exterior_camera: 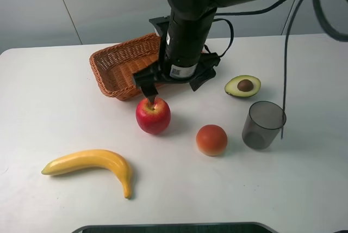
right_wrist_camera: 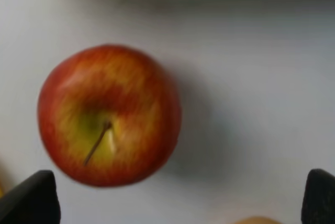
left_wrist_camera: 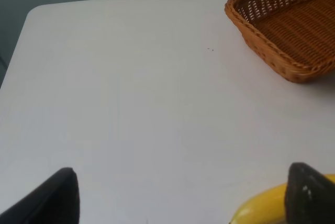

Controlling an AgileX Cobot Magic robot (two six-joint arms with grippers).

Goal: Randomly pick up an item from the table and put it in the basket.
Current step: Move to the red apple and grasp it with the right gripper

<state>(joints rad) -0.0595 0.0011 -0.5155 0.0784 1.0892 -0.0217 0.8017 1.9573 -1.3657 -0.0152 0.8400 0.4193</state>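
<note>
I will next use my right gripper to grab the red apple point(exterior_camera: 153, 116) by its rounded sides, and then the apple goes into the wicker basket point(exterior_camera: 122, 64).
The red apple point(exterior_camera: 153, 116) with a yellowish patch at its stem stands on the white table point(exterior_camera: 54, 108), just in front of the wicker basket point(exterior_camera: 122, 64). My right gripper point(exterior_camera: 173, 92) reaches across the middle and hangs open above the apple, one finger right over its top. In the right wrist view the apple point(right_wrist_camera: 109, 115) lies off to one side between the wide-open fingers of the gripper point(right_wrist_camera: 175, 203). My left gripper point(left_wrist_camera: 180, 198) is open and empty over the bare table, with the basket point(left_wrist_camera: 293, 25) beyond it. It is out of the exterior view.
A yellow banana point(exterior_camera: 92, 163) lies at the front left; its end shows in the left wrist view point(left_wrist_camera: 259, 208). An orange-red round fruit point(exterior_camera: 211, 140), a grey translucent cup point(exterior_camera: 263, 124) and a halved avocado point(exterior_camera: 243, 86) sit right of the apple.
</note>
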